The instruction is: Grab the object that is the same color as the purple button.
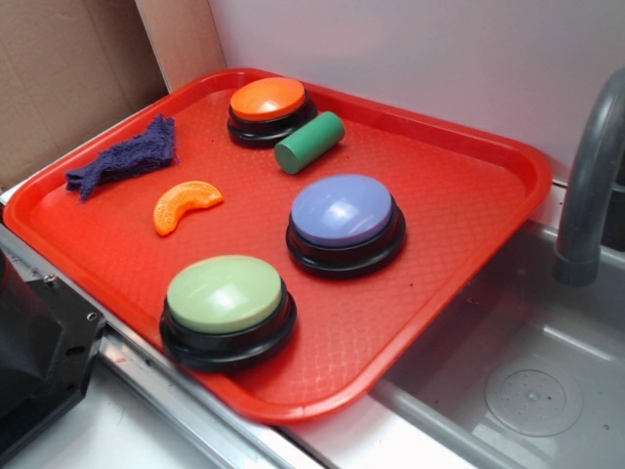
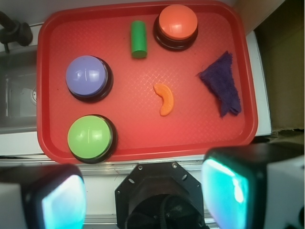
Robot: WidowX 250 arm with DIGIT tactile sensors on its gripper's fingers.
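I should next take hold of the dark purple rag by its fuzzy middle (image 1: 129, 159) with my gripper, to pick out the object that matches the purple button (image 1: 342, 211).
The dark purple fuzzy rag (image 1: 127, 154) lies at the far left of the red tray (image 1: 469, 205); in the wrist view the rag (image 2: 221, 83) is at the tray's right side. The purple button (image 1: 342, 211) with its lavender-blue dome stands mid-tray, and shows in the wrist view (image 2: 86, 75) at the left. My gripper (image 2: 145, 195) is open and empty, high above the robot base, off the tray's near edge, well away from the rag. The gripper itself is out of the exterior view.
On the tray are an orange-topped button (image 1: 267, 100), a green-topped button (image 1: 225, 293), a green cylinder (image 1: 310, 143) and an orange slice toy (image 1: 184, 203). A sink (image 1: 527, 391) with a grey faucet (image 1: 586, 186) lies right; the black robot base (image 2: 162, 195) sits below the gripper.
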